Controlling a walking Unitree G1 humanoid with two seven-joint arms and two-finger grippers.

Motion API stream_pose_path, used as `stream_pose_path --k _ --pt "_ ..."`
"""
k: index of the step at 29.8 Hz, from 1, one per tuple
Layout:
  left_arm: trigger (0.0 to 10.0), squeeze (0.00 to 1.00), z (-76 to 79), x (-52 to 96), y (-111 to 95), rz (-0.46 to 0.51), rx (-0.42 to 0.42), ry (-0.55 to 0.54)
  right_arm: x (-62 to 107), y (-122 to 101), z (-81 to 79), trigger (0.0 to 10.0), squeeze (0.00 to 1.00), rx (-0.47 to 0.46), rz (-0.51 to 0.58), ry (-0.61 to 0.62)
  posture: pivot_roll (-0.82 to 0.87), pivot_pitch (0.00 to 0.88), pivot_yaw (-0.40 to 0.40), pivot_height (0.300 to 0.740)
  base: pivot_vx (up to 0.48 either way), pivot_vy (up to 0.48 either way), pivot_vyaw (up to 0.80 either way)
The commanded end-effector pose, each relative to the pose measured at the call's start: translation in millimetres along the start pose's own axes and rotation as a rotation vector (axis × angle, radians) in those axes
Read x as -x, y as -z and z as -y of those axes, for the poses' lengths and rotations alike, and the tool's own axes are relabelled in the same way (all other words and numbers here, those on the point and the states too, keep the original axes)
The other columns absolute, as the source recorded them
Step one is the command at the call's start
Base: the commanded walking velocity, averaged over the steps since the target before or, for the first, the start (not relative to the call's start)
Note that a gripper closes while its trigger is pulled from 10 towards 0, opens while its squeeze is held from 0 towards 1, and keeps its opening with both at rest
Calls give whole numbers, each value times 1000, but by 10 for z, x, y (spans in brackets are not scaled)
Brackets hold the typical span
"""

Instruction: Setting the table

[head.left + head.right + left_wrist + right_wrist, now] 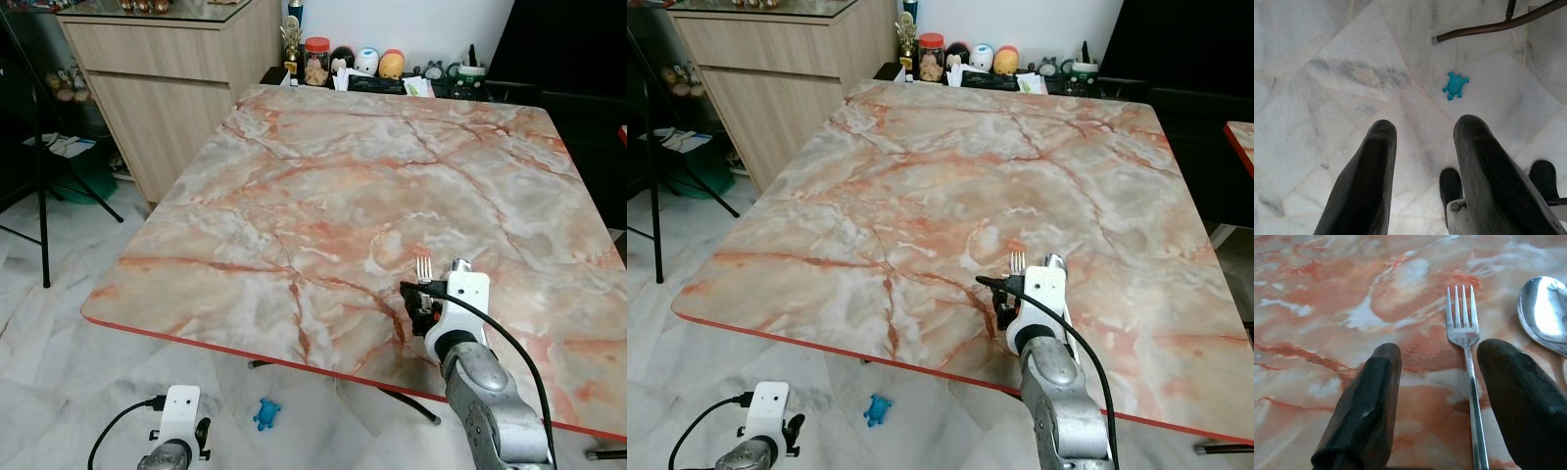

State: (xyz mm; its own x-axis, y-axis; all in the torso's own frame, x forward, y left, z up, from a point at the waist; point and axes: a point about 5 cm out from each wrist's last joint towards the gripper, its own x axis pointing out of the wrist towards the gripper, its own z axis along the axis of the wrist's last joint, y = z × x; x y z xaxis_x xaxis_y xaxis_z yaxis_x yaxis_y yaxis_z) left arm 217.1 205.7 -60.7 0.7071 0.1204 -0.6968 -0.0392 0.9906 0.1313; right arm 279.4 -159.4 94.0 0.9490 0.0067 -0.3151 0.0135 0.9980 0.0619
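The silver fork has its pointed teeth at its far end, so my right gripper should pick it up next by its slim handle [1473,394].
A silver fork [1464,328] lies flat on the marble table [323,176] near its front edge, tines pointing away from me. A spoon [1545,313] lies just beside it. My right gripper [1442,352] hovers low over the fork's handle, open. The handle runs between the two black fingers [1371,401], closer to one of them. From the head, the fork's tines [423,266] peek out beyond the right wrist [456,304]. My left gripper [1426,126] hangs open below table height over the floor, holding nothing.
A wooden cabinet [167,78] stands at the back left. Jars and small figurines [362,64] line a shelf beyond the table's far edge. A black tripod [39,196] is on the left. A blue turtle toy [1454,85] lies on the tiled floor near a table leg [1488,27].
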Motion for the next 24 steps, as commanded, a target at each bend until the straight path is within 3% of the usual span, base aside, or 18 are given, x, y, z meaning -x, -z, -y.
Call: stream_pose_path --k 1,24 --pt "10000 0 2 10 48 -20 -10 3 -28 5 20 10000 0 3 -20 10 -10 50 4 740 0 0 0" --pt "10000 0 10 12 58 -22 -3 5 -134 42 110 10000 0 -9 -53 63 -2 66 5 740 0 0 0"
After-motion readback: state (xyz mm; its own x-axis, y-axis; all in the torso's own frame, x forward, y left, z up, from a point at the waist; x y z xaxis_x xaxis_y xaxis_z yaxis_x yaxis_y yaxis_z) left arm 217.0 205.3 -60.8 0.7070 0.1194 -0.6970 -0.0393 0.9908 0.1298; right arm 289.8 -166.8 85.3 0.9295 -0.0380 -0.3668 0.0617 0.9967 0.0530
